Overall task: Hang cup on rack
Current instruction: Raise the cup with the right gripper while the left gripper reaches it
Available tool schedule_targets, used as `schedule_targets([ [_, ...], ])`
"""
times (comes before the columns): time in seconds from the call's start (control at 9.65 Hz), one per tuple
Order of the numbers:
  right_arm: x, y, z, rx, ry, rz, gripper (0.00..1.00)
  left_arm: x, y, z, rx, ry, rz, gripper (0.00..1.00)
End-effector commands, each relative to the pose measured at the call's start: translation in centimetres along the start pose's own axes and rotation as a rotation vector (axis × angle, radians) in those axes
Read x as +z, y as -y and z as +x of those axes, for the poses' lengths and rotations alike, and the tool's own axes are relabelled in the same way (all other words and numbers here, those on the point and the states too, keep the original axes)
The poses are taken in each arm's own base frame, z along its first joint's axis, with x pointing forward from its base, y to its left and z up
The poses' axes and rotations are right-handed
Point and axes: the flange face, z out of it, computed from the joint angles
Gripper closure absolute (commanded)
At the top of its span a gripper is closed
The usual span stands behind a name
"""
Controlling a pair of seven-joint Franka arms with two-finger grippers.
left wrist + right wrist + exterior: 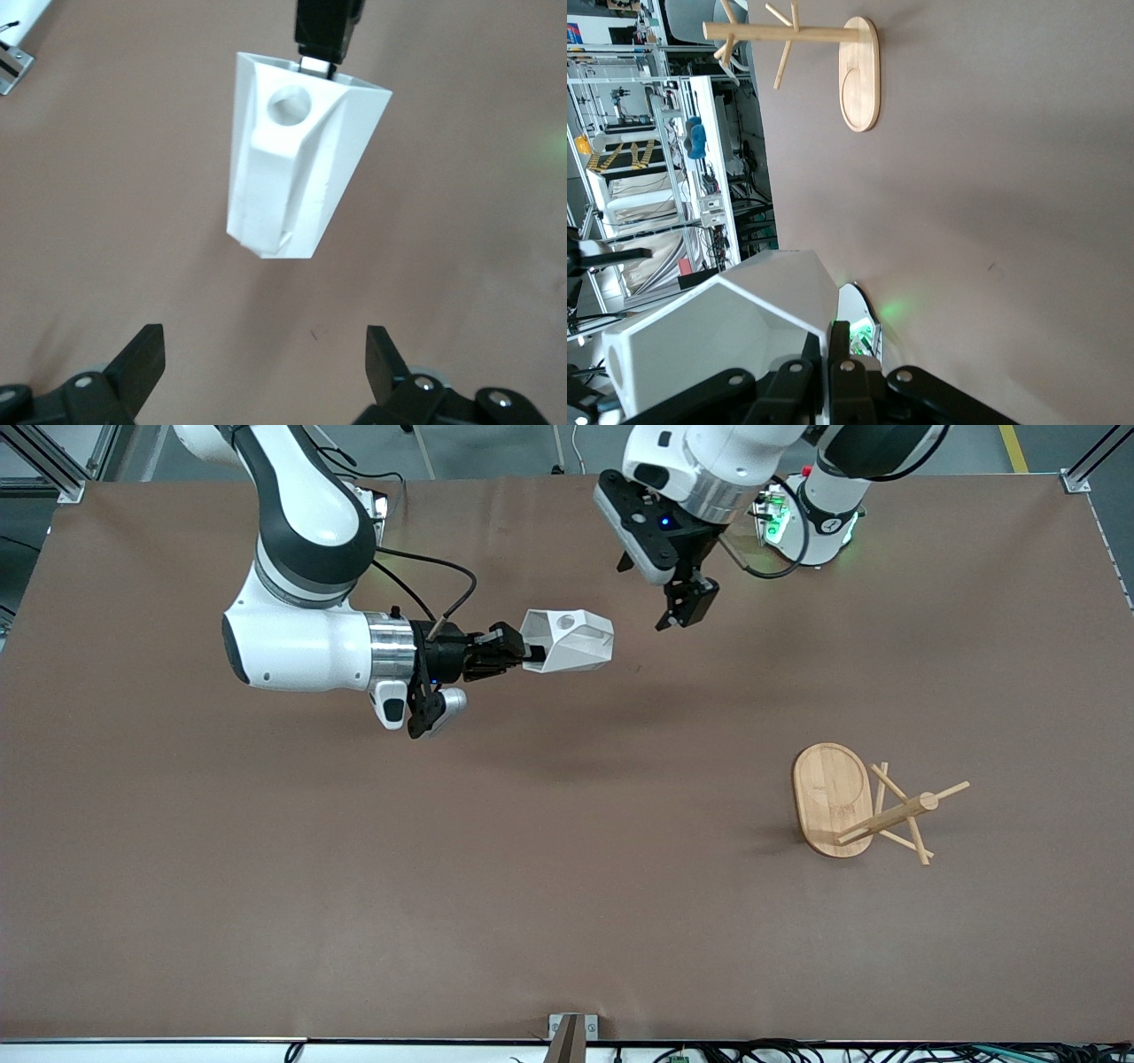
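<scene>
My left gripper should next grab the cup by its narrow base (pixel 273 241), so the white cup's pierced handle stays free to slip over a rack peg.
My right gripper (pixel 523 654) is shut on the rim wall of the white faceted cup (pixel 571 640) and holds it on its side in the air over the table's middle, nearer the robots' bases. In the right wrist view the fingers (pixel 835 341) pinch the cup's wall (pixel 718 336). My left gripper (pixel 684 613) is open and empty, hanging close beside the cup toward the left arm's end. In the left wrist view (pixel 264 345) the cup's pierced handle (pixel 297 159) faces it. The wooden rack (pixel 833 802) stands on the table toward the left arm's end, and also shows in the right wrist view (pixel 859 71).
The brown table mat (pixel 443 868) lies under everything. The rack's pegs (pixel 912 833) stick out from its post on several sides. A metal bracket (pixel 571 1032) sits at the table's edge nearest the front camera.
</scene>
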Motion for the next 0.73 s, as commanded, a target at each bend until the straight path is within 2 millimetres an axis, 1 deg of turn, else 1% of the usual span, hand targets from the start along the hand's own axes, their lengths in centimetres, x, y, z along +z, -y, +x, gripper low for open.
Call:
schedule_targets([
  [0.0,1.0,1.1,-0.3,0.013,0.017,0.030,1.00,3.1,-0.7,-0.8,0.021,0.003,0.000,0.00],
  [0.1,1.4,1.5,-0.5,0.015,0.023,0.048,1.00,4.2,-1.4,-0.8,0.033,-0.008,0.003,0.00],
  [0.31,2.1,1.9,-0.7,0.015,0.030,0.061,1.00,5.4,-1.5,-1.0,0.073,-0.024,0.008,0.00],
  [0.62,2.7,2.4,-1.0,0.013,0.035,0.070,0.99,6.7,0.4,-2.0,0.142,-0.088,-0.061,0.00],
])
